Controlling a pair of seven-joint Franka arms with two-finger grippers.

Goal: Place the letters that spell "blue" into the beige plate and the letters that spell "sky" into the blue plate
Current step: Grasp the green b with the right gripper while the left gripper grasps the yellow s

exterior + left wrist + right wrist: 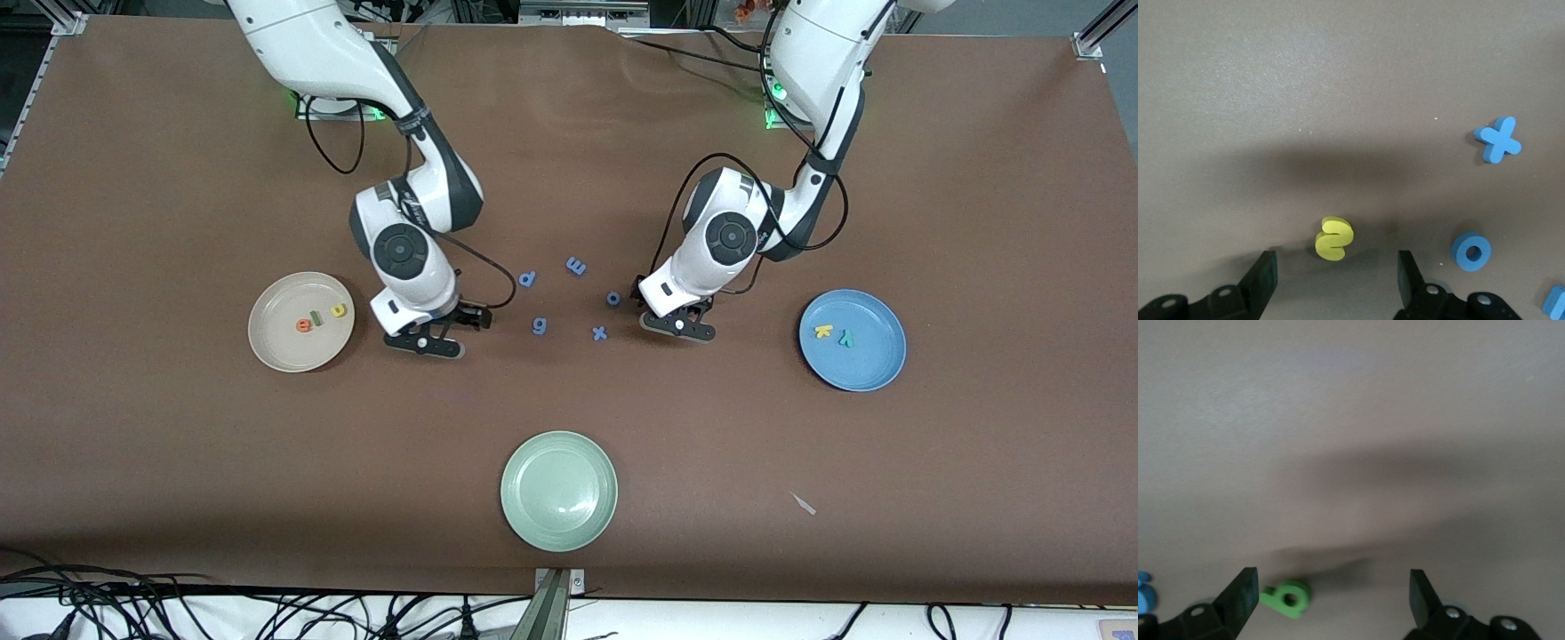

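Note:
The robot's right gripper next needs to add the light green "b" to the beige plate, so it should grab the letter by its round loop and stem tip (1287, 597).
The beige plate (277, 345) at the right arm's end holds an orange "e" (305, 324), a dark green "l" (314, 318) and a yellow "u" (338, 310). Beside it my right gripper (425, 342) (1331, 600) hangs low and open, with the light green "b" (1286, 597) on the table close to one finger. The blue plate (869, 366) at the left arm's end holds a yellow "k" (823, 332) and a teal "y" (847, 338). My left gripper (677, 325) (1337, 280) is open just over the yellow "s" (1333, 238), which lies on the table. Both arms hide these two letters in the front view.
Blue letters lie between the arms: "m" (576, 265), "d" (527, 279), "o" (613, 298) (1470, 251), "g" (539, 326) and "x" (599, 333) (1498, 139). A pale green plate (558, 490) sits nearest the front camera, with a small white scrap (804, 503) beside it.

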